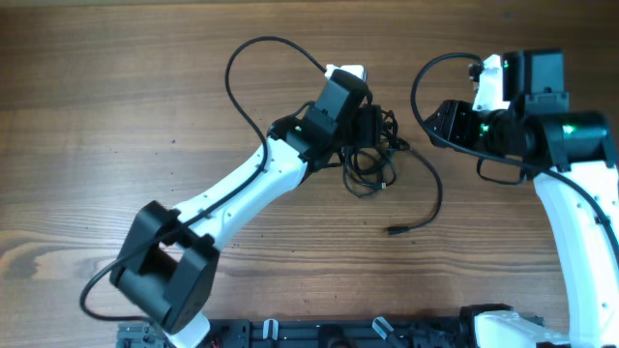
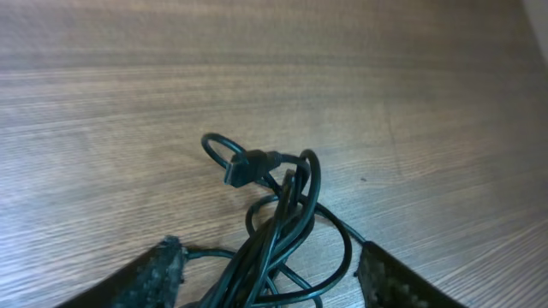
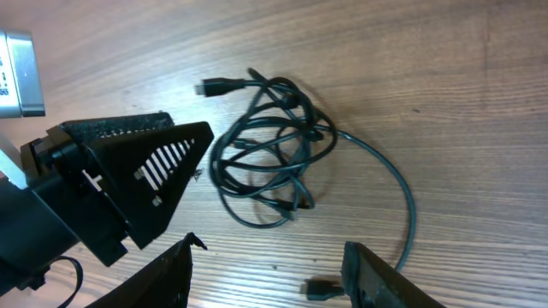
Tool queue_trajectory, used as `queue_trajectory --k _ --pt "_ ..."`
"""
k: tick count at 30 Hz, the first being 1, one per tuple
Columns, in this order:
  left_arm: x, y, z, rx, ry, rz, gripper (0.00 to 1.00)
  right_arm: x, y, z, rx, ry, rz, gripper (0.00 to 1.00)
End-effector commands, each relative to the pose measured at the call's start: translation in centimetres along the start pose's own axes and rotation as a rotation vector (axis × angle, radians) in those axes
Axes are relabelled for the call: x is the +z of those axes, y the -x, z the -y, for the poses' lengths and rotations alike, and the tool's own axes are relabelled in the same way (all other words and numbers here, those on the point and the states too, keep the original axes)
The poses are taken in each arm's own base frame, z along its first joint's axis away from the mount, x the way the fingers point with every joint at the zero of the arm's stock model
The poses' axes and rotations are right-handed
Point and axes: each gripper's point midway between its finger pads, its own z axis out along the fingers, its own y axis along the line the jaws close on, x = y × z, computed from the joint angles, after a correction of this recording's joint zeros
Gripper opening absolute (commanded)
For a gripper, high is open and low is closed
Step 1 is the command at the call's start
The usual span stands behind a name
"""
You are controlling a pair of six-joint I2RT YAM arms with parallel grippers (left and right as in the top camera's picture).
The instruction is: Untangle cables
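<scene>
The loose cords should stay free for the right gripper to untangle, so the robot needs to reach the cables and grab the far side of the bundle with its left gripper.
The cables (image 1: pixel 370 162) lie as a small tangled bundle of thin black cords at the table's middle. One cord runs out to the right and curves down to a plug end (image 1: pixel 396 231). My left gripper (image 1: pixel 372 124) is open and low over the bundle's far side. In the left wrist view the cords (image 2: pixel 287 205) run between its spread fingers (image 2: pixel 270 274), with a plug (image 2: pixel 244 168) beyond. My right gripper (image 1: pixel 435 124) is open and empty to the right of the bundle. The right wrist view shows the bundle (image 3: pixel 274 145) ahead of its fingers (image 3: pixel 270 261) and the loose plug (image 3: pixel 321 289) by one finger.
The left arm's thick black wire (image 1: pixel 242 72) loops over the table at the back left. The right arm's wire (image 1: pixel 423 82) arcs beside its wrist. The left gripper's body (image 3: pixel 128 184) fills the left of the right wrist view. A black rail (image 1: pixel 338 333) runs along the front edge.
</scene>
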Motion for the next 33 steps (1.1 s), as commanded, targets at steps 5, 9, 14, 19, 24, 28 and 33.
queue_trajectory --k 5,9,14,19,24,28,33 --pt "5.1 -3.5 -0.5 0.040 -0.011 -0.086 0.77 2.2 0.2 1.3 0.012 -0.052 -0.052 0.58" --pt "6.5 -5.1 -1.2 0.042 0.009 -0.127 0.59 2.4 0.2 1.3 0.012 -0.054 -0.058 0.58" --pt "6.6 -5.3 -0.8 0.133 -0.023 -0.136 0.04 2.4 0.1 0.0 -0.076 0.027 -0.069 0.58" --pt "1.2 -3.1 3.3 0.365 -0.272 -0.122 0.04 2.2 0.6 -2.7 -0.221 0.182 -0.042 0.58" --pt "-6.9 -2.1 6.5 0.475 -0.632 -0.132 0.04 1.8 1.1 -3.9 -0.305 0.259 -0.014 0.57" --pt "-11.2 -1.7 7.4 0.433 -0.915 -0.156 0.04 1.3 0.4 -5.3 -0.398 0.358 -0.018 0.52" --pt "-14.0 -0.8 6.7 0.387 -1.076 -0.156 0.04 1.2 0.3 -5.6 -0.404 0.377 -0.018 0.48"
